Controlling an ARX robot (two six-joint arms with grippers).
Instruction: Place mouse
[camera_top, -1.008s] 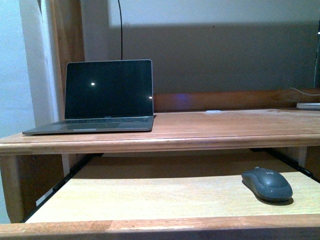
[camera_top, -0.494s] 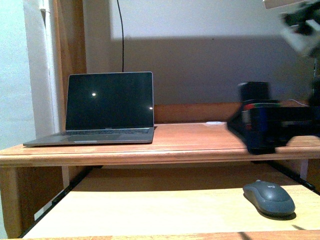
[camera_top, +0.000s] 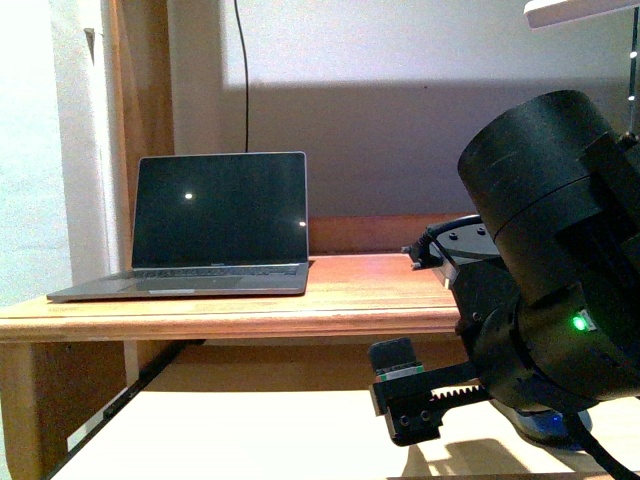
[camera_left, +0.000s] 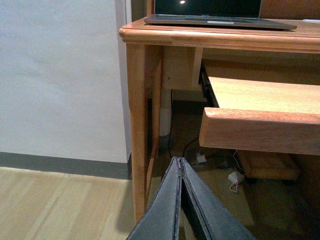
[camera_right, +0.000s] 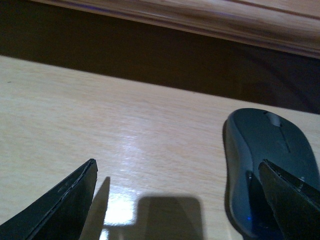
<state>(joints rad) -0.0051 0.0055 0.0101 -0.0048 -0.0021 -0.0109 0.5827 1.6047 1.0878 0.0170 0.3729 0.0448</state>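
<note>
The robot's right gripper should next grab the dark grey mouse by its long sides to place the mouse on the wooden desk top (camera_top: 385, 285).
The dark grey mouse (camera_right: 265, 150) lies on the pale pull-out shelf (camera_right: 125, 125) under the desk top. My right gripper (camera_right: 178, 170) is open and low over the shelf. One finger (camera_right: 292, 200) is over the mouse's near side and the other finger (camera_right: 60, 205) is far off on bare shelf. In the front view my right arm (camera_top: 540, 250) hides nearly all of the mouse; only a bluish sliver (camera_top: 550, 425) shows. My left gripper (camera_left: 179, 162) is shut and empty, low beside the desk leg, away from the shelf.
An open laptop (camera_top: 220, 215) with a dark screen stands on the left of the wooden desk top (camera_top: 330, 295). The desk top's edge overhangs the shelf just beyond the mouse. The desk leg (camera_left: 137, 125), cables on the floor and a white wall show in the left wrist view.
My right arm has come in from the right and dropped down over the mouse, now filling the right of the front view. The mouse has not visibly moved.
</note>
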